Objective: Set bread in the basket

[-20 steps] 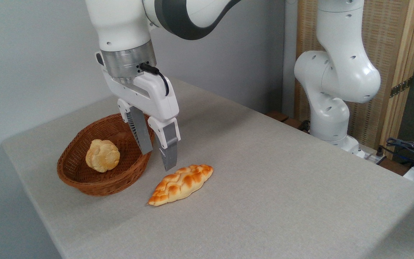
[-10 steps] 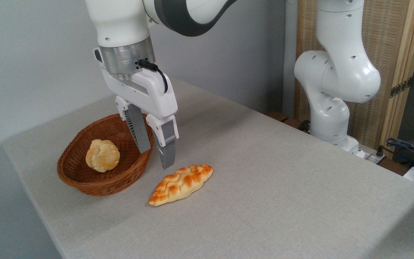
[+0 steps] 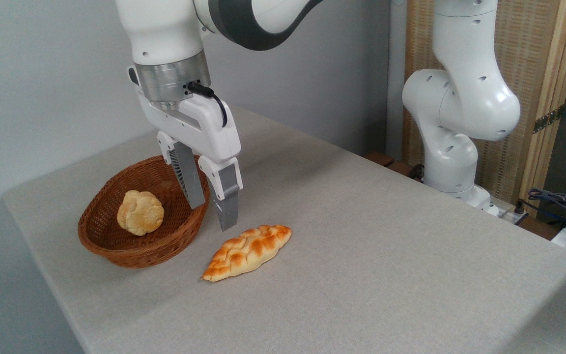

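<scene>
My gripper next needs to grab the long braided bread across its middle to keep it level, since it tapers to pointed ends.
The bread, a braided golden-orange loaf with pointed ends, lies flat on the grey table just right of the basket. The basket is oval, reddish-brown wicker and stands near the table's left edge. My gripper hangs open over the basket's right rim, a little above and behind the loaf's far end. Nothing sits between the grey fingers. The left finger hides part of the basket's inner wall.
A round, lumpy pale-yellow bun rests inside the basket. The arm's white base stands at the table's back right, with cables beyond it. A grey wall runs behind, and the table's front edge drops off at the left.
The gripper has drifted slightly up, staying open. The bread, bun and basket have not moved.
</scene>
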Controlling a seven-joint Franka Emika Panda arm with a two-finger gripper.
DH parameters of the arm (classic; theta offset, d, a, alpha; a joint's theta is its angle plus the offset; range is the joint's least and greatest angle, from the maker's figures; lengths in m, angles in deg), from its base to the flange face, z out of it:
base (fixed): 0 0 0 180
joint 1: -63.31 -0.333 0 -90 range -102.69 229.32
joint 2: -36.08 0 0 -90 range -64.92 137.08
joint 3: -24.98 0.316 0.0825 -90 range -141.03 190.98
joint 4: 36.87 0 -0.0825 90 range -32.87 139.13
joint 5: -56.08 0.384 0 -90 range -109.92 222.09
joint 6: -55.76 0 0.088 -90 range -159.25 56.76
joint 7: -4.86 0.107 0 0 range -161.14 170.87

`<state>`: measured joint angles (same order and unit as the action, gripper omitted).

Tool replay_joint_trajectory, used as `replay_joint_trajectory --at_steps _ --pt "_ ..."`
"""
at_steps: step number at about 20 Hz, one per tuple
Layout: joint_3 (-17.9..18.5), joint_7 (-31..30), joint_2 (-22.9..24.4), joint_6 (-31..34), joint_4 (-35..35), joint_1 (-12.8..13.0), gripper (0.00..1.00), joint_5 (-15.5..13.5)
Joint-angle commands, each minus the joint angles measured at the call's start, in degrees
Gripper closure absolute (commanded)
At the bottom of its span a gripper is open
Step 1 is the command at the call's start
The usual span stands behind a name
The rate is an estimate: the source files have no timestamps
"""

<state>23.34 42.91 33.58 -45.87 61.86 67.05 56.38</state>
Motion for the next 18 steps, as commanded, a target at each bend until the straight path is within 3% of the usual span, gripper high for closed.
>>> replay_joint_trajectory --at_steps 1,10,18 --pt "0.94 0.89 -0.14 1.78 -0.83 0.39 0.00 -0.74" --pt "0.59 0.81 0.03 0.90 0.13 0.56 0.00 -0.56" --pt "0.67 2.20 5.92 -5.86 12.08 0.57 0.00 -0.39"
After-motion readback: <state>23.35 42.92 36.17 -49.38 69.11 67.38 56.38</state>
